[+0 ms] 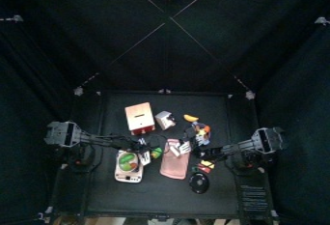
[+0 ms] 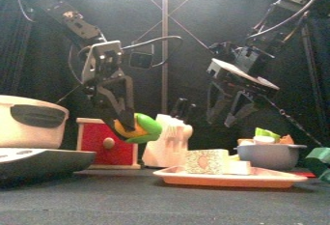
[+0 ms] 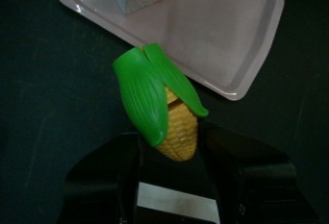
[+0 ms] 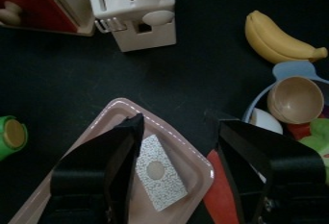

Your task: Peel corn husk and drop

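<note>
My right gripper has to grab the green husk by its wrapped end (image 1: pixel 156 153) to peel the cob.
My left gripper (image 3: pixel 180 149) is shut on the lower end of a toy corn cob (image 3: pixel 183 136) and holds it in the air. The bright green corn husk (image 3: pixel 149 88) still wraps the cob's upper part. In the front view the husk (image 2: pixel 145 126) points toward the middle, below the left gripper (image 2: pixel 125 121). My right gripper (image 2: pixel 233 108) is open and empty and hangs above the pink tray (image 2: pixel 213 180). In the right wrist view its jaws stand spread over the tray (image 4: pixel 113 122), and the right gripper (image 4: pixel 174 136) is apart from the corn.
The tray holds a pale block (image 4: pixel 160 170). A white knife block (image 2: pixel 168 144) and a red box (image 2: pixel 96 135) stand behind the corn. A bowl (image 4: pixel 298 98) and a banana (image 4: pixel 276 40) lie to the right. A large white appliance (image 2: pixel 33 123) stands at the front left.
</note>
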